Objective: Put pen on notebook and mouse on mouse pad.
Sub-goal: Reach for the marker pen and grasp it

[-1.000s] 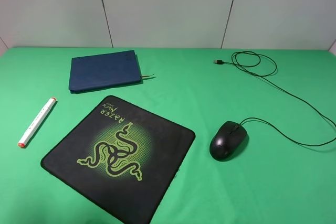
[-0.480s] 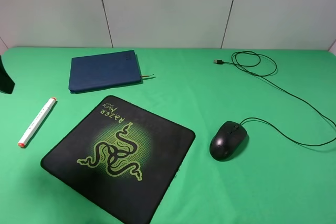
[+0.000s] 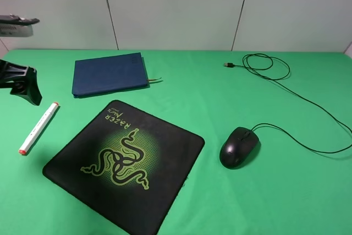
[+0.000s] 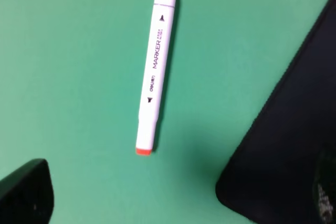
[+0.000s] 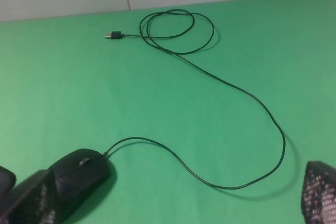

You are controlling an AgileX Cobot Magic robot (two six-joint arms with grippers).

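I should put the pen on the notebook point(image 3: 109, 74), so my left gripper should next grab the white pen by the labeled middle of its body point(image 3: 38, 129).
The white pen point(image 3: 38, 127) with orange-red tips lies on the green table left of the mouse pad point(image 3: 125, 163). The navy notebook point(image 3: 109, 74) lies closed behind the pad. The black mouse point(image 3: 238, 147) sits on the cloth right of the pad. My left gripper point(image 4: 176, 198) hovers open above the pen point(image 4: 157, 61), its dark body point(image 3: 23, 83) showing at the left edge of the high view. My right gripper point(image 5: 176, 203) is open in front of the mouse point(image 5: 79, 174), holding nothing; it is out of the high view.
The mouse's thin black cable point(image 3: 308, 108) loops across the right of the table to a USB plug point(image 3: 228, 65) at the back. A pale wall point(image 3: 176, 9) closes the far side. A corner of the mouse pad point(image 4: 294, 145) lies close beside the pen.
The left arm has come in from the left edge of the high view and now hangs near the pen's far end. Pen, notebook, mouse and pad have not moved.
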